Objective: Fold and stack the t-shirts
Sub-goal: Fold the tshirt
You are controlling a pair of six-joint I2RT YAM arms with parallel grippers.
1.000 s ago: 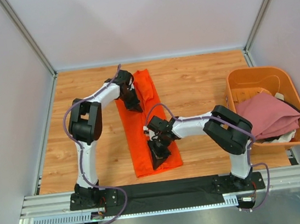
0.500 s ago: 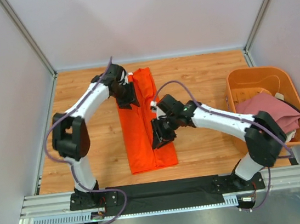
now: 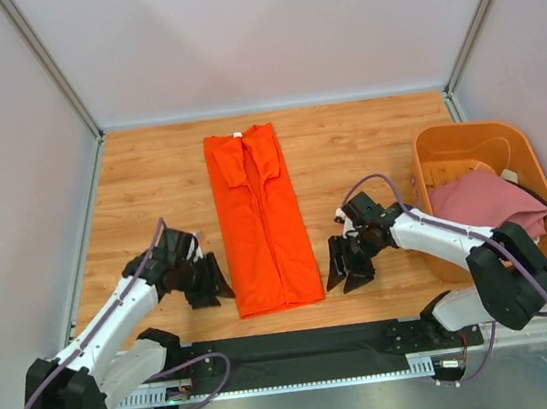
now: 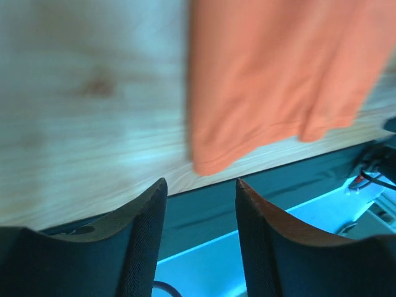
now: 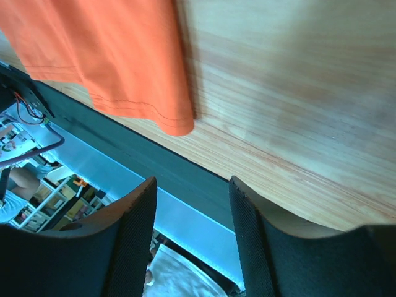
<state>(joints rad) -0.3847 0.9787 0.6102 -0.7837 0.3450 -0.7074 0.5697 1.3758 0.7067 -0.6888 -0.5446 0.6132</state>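
Observation:
The orange t-shirt (image 3: 262, 221) needs its hem folded toward the collar. My left gripper should next grab the t-shirt by its nearest hem corner (image 3: 244, 312), opposite my right gripper's corner.
The bright orange t-shirt (image 3: 262, 221) lies flat on the wooden table as a long narrow strip, sleeves folded in, collar at the far end. My left gripper (image 3: 213, 281) rests low beside its near-left corner, open and holding nothing. On the other side, by the near-right corner, my right gripper (image 3: 344, 272) is also open and apart from the cloth. The left wrist view shows the shirt's hem (image 4: 272, 80) beyond the empty gripper (image 4: 201, 210). The right wrist view shows the hem corner (image 5: 111, 62) ahead of its empty gripper (image 5: 193, 204). A dusty pink t-shirt (image 3: 488, 208) is bunched in the tub.
A rigid orange plastic tub (image 3: 466, 131) stands at the right edge of the table, with the pink cloth and some white and dark items in it. A black strip (image 3: 302, 347) and the arm bases run along the near edge. Grey walls enclose three sides.
Both grippers let go of the orange shirt, opened, and pulled away, left arm back toward the near edge on the shirt's left, right arm sideways to its right. The shirt now lies flat and straightened.

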